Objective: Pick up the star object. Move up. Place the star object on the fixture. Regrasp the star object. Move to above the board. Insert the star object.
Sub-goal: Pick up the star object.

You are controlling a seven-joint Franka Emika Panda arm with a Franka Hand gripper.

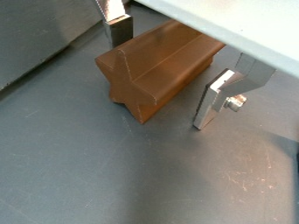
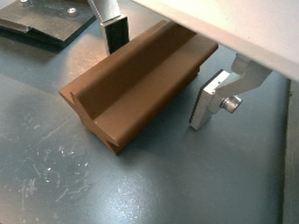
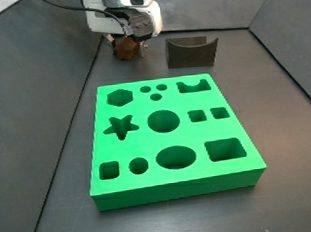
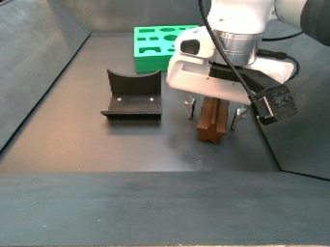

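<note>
Next, my gripper grabs the brown star object by its long sides, to carry it to the dark curved fixture, where it needs to be regrasped before it can go into the board's hole (image 3: 121, 127).
The brown star object (image 1: 158, 66) (image 2: 131, 86) lies on its side on the dark floor as a long prism with a star-shaped end face. My gripper (image 1: 163, 79) (image 2: 159, 80) is down around it and open. One finger (image 1: 117, 31) stands close by one long side, and the other finger (image 1: 214, 98) stands a small gap off the opposite side. In both side views the gripper (image 3: 123, 38) (image 4: 213, 104) hangs low over the star object (image 3: 124, 49) (image 4: 213, 123). The fixture (image 3: 190, 51) (image 4: 133, 96) stands apart beside it. The green board (image 3: 173, 137) (image 4: 165, 41) lies further off.
The fixture's base plate (image 2: 41, 26) shows at the edge of a wrist view. Dark walls (image 3: 34, 56) (image 4: 45, 77) close in the workspace. The board's star-shaped hole (image 3: 117, 127) sits near one long edge.
</note>
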